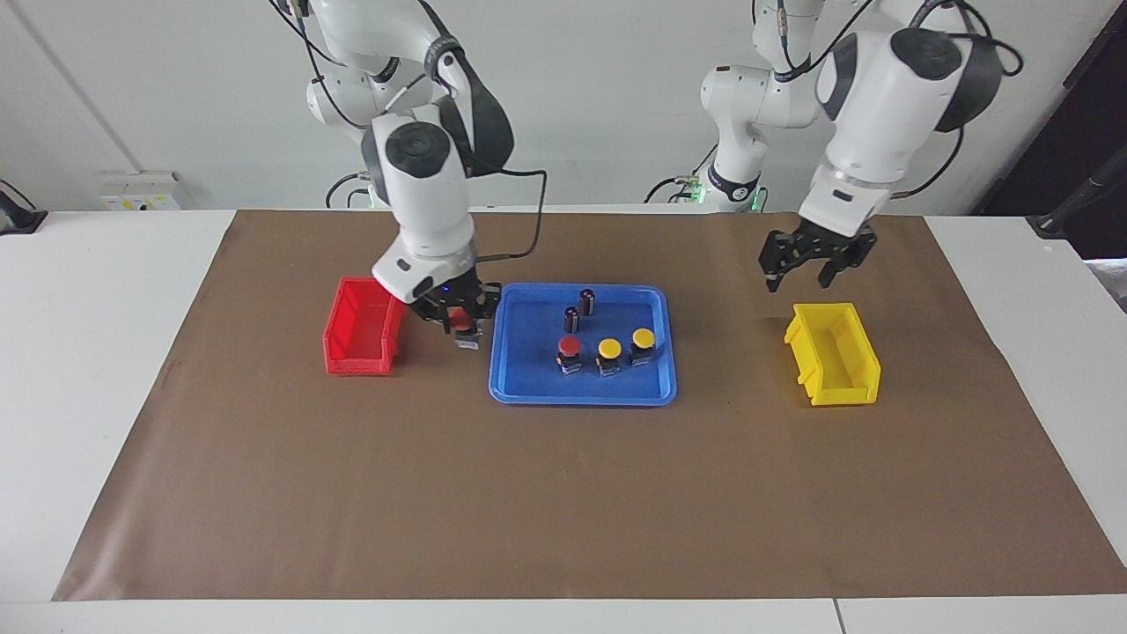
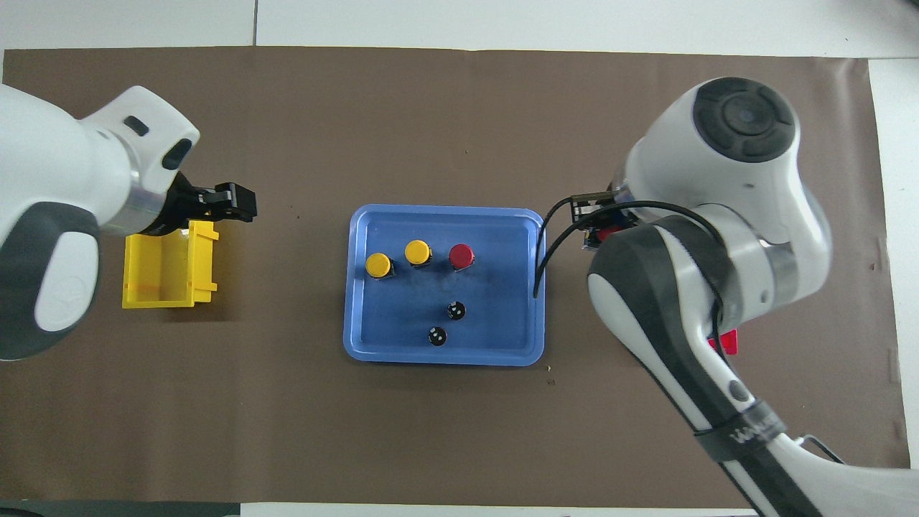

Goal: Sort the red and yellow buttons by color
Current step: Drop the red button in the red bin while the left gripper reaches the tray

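Observation:
The left gripper will next grab the yellow button by its black body (image 2: 390, 271), so that the button can be sorted into the yellow bin (image 2: 172, 268).
My right gripper (image 1: 460, 328) is shut on a red button (image 1: 461, 322), held well above the mat between the blue tray (image 1: 581, 398) and the red bin (image 1: 361, 328). In the overhead view, only a bit of that button (image 2: 607, 231) shows under the arm. In the tray stand one red button (image 1: 570, 346) (image 2: 461, 255) and two yellow buttons (image 1: 609, 350) (image 1: 644, 339), which also show from overhead (image 2: 418, 251) (image 2: 378, 264). My left gripper (image 1: 799, 280) (image 2: 238, 202) is open and empty, in the air between the yellow bin and the blue tray.
Two dark capless cylinders (image 1: 586, 300) (image 1: 571, 317) stand in the tray (image 2: 445, 359), nearer to the robots than the buttons. The red bin (image 2: 725, 341) is mostly hidden under my right arm from overhead. The yellow bin (image 2: 161, 269) looks empty. A brown mat covers the table.

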